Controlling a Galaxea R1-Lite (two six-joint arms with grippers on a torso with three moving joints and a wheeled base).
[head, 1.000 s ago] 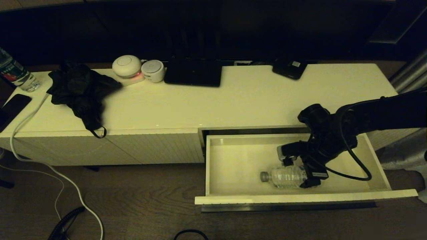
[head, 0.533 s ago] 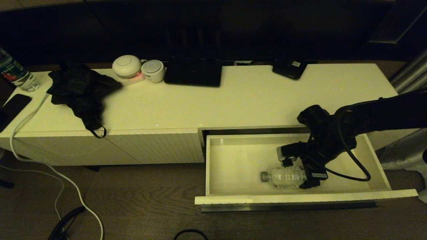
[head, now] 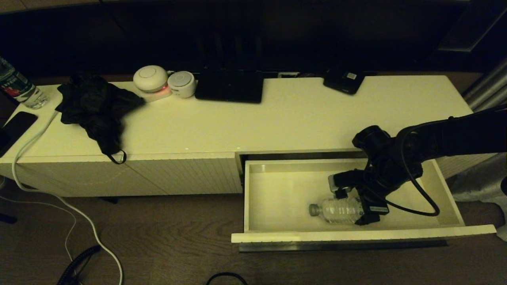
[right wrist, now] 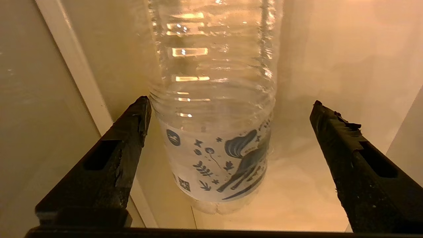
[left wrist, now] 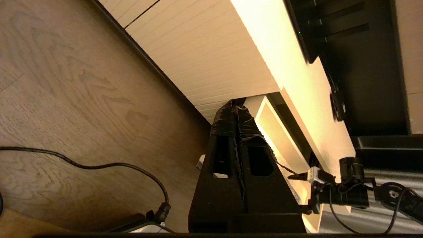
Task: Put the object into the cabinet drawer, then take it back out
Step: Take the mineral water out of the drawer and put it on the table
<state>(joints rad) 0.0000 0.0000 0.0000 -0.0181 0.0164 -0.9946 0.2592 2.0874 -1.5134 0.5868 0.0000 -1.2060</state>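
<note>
My right gripper should next grab the water bottle by its printed label band [head: 356, 211] [right wrist: 216, 154] to take it back out of the cabinet drawer.
The small clear water bottle [head: 336, 209] lies on its side in the open cabinet drawer [head: 356, 234], its grey-white cap pointing left. My right gripper [head: 356, 208] is down inside the drawer at the bottle's base end. In the right wrist view the bottle [right wrist: 211, 82] lies between the spread fingers of this open gripper [right wrist: 229, 105]. One fingertip [right wrist: 140, 112] is close beside the bottle; the other is well apart. My left gripper [left wrist: 235, 105] is shut on nothing, parked low over the floor to the left of the drawer [left wrist: 274, 138].
On the cabinet top are a black cloth [head: 95, 111], two white round devices [head: 150, 78], a black box [head: 229, 87] and a black device [head: 344, 81]. A bottle with a red-green label [head: 18, 89] stands far left. A white cable [head: 59, 202] trails on the floor.
My right gripper has shifted very slightly along the bottle's base end inside the drawer. The bottle has stayed where it lay.
</note>
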